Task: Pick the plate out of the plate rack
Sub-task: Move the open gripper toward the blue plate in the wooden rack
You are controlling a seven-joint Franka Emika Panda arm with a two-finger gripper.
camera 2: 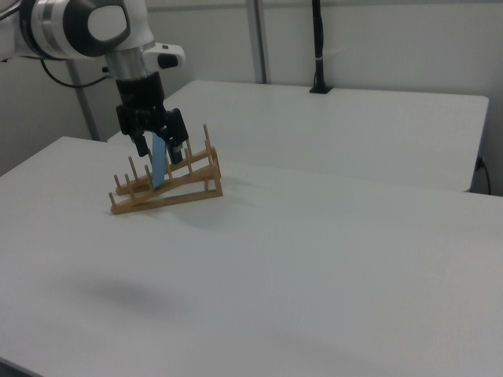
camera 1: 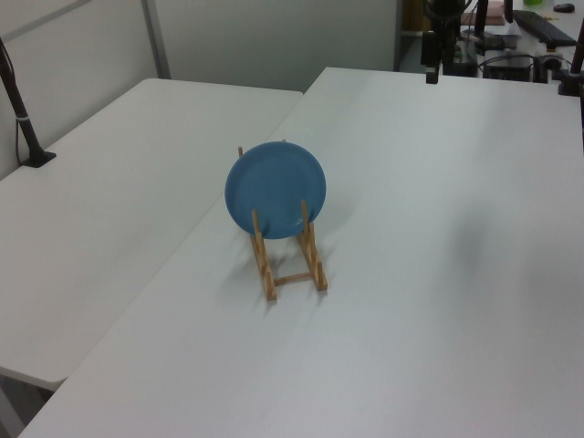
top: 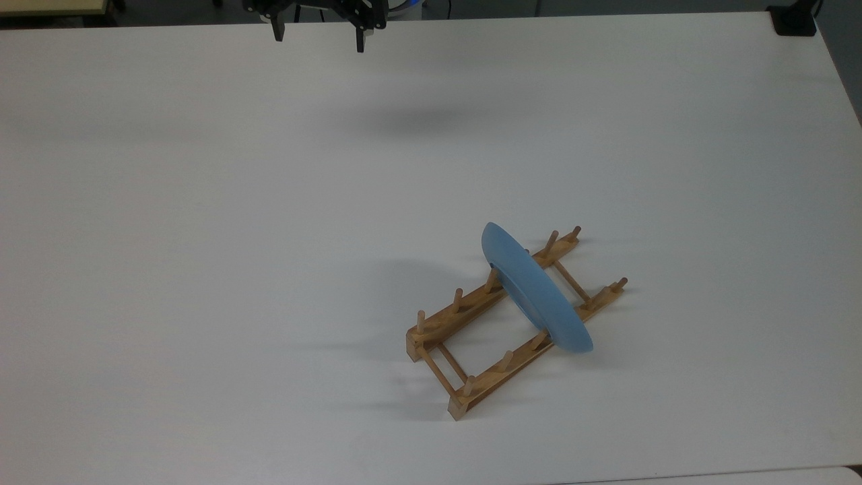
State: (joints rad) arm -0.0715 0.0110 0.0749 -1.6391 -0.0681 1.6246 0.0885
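I should next grab the light-blue plate by its rim (camera 1: 290, 144) with my gripper to pick the plate from the plate rack (camera 1: 266, 269).
A light-blue plate (top: 535, 289) stands on edge, leaning between the pegs of the wooden plate rack (top: 438, 323), toward the top view's lower right. Its round face shows in the left view, plate (camera 1: 276, 190) upright in the rack (camera 1: 266, 269). My gripper (top: 318, 37) hangs open and empty at the top view's upper edge, far from the rack and high above the table. In the right view the gripper (camera 2: 161, 155) lines up in front of the plate (camera 2: 159, 169) and rack (camera 2: 181, 192), but nothing is between its fingers.
The rack sits on a wide white table (top: 202, 269). A black clamp base (top: 794, 20) sits at the top view's upper right corner. A second white table (camera 1: 109, 201) adjoins in the left view, with a black pole (camera 1: 23, 119) on it.
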